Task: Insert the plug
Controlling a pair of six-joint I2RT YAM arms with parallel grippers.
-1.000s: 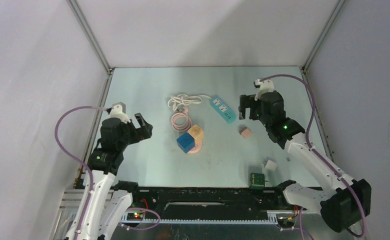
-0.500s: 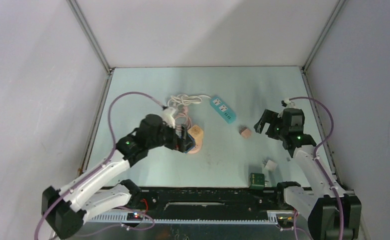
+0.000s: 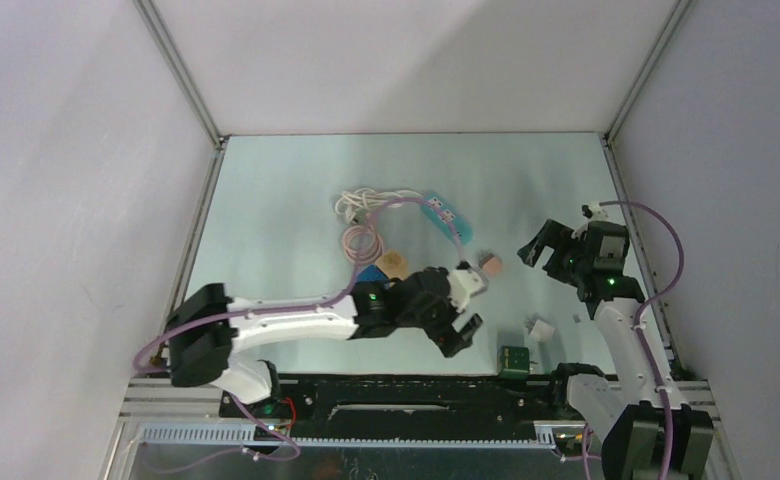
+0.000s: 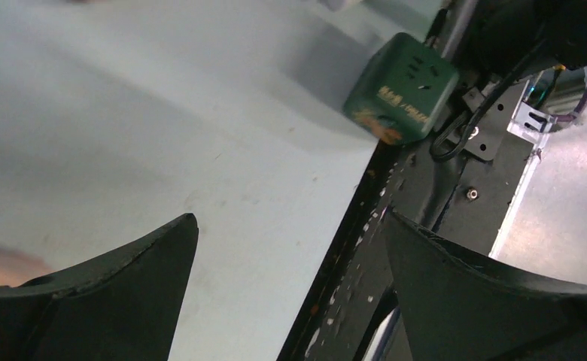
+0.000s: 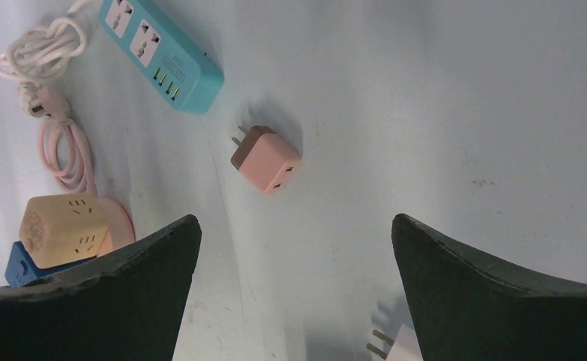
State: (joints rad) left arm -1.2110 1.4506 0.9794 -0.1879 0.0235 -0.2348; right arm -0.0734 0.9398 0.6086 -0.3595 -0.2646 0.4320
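Observation:
I should next use my left gripper to grab the green cube socket by its sides at the gold-lettered end [image 3: 512, 363] [image 4: 400, 107]. The slotted part then stays free to hand to my right gripper.
A teal power strip [image 3: 444, 212] lies at the back centre, also in the right wrist view [image 5: 162, 53]. A pink plug adapter [image 3: 491, 265] lies on the table, prongs toward the strip [image 5: 266, 159]. A white plug [image 3: 540, 329] lies near the front right [image 5: 396, 347]. A green cube socket [image 3: 513, 359] sits at the front edge [image 4: 401, 90]. My left gripper [image 3: 461, 332] is open and empty, low over the table left of the green cube [image 4: 290, 222]. My right gripper [image 3: 546, 246] is open and empty, right of the pink adapter [image 5: 296, 219].
A tan cube socket [image 3: 394, 262] and a blue cube [image 3: 369, 273] sit on a pink disc [image 5: 114, 226] at centre. A pink cable coil [image 3: 358, 240] and a white cord [image 3: 366, 202] lie behind them. The left arm's cable arcs over the strip. The table's black front rail [image 4: 426, 195] is close.
My left arm has swung from the left side across the table to the front centre, near the green cube. My right arm has drawn back toward the right.

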